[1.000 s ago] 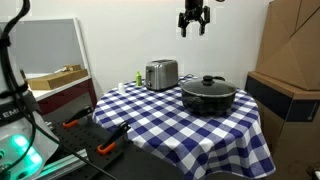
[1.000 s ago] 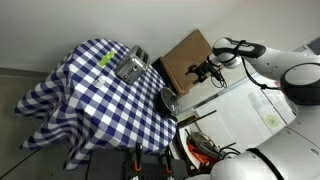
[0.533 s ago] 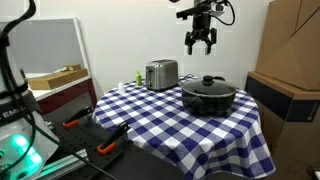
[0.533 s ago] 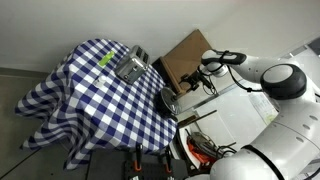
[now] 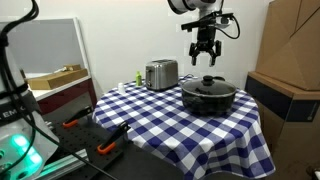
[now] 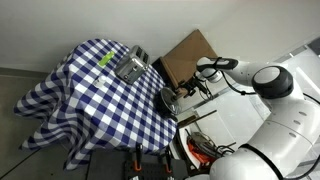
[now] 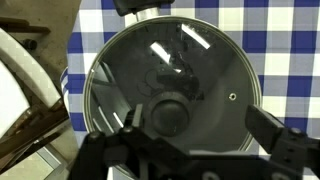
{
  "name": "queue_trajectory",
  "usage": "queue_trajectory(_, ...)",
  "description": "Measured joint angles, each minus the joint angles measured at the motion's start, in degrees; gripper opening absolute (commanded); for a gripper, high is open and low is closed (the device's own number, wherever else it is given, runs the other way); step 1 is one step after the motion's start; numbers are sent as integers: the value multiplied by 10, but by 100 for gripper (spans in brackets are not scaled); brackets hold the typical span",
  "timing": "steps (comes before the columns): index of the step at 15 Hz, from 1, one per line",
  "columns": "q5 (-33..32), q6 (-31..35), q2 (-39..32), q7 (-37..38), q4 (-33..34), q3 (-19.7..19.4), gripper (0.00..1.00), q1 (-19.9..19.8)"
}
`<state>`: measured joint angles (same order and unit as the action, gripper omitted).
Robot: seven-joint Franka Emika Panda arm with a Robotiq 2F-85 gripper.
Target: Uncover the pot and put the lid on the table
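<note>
I will next grab the glass lid by its black knob (image 7: 169,116) with my gripper, so that I can lift the lid level and set it flat on the tabletop.
A black pot (image 5: 208,100) stands on the blue-and-white checked table (image 5: 160,125), covered by a glass lid (image 5: 209,83) with a black knob (image 7: 169,116). My gripper (image 5: 206,55) hangs open a short way above the knob. In the wrist view the lid (image 7: 210,60) fills the frame, and the open fingers (image 7: 196,122) straddle the knob, which is nearer the left finger, without touching it. The pot also shows at the table's edge in an exterior view (image 6: 169,100), with the gripper (image 6: 185,88) above it.
A silver toaster (image 5: 161,74) stands on the table behind the pot. A green item (image 6: 105,61) lies near the toaster. Cardboard boxes (image 5: 290,60) stand close beside the pot. A shelf with a cardboard box (image 5: 55,77) is off to one side.
My gripper has come down from high above the table to just over the pot lid, and stayed open. The pot and lid have not moved.
</note>
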<state>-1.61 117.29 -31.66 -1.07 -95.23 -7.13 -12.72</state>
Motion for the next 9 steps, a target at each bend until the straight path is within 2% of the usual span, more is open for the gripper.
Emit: queue_trajectory(9, 0, 13, -23, 13, 0, -15, 100, -2)
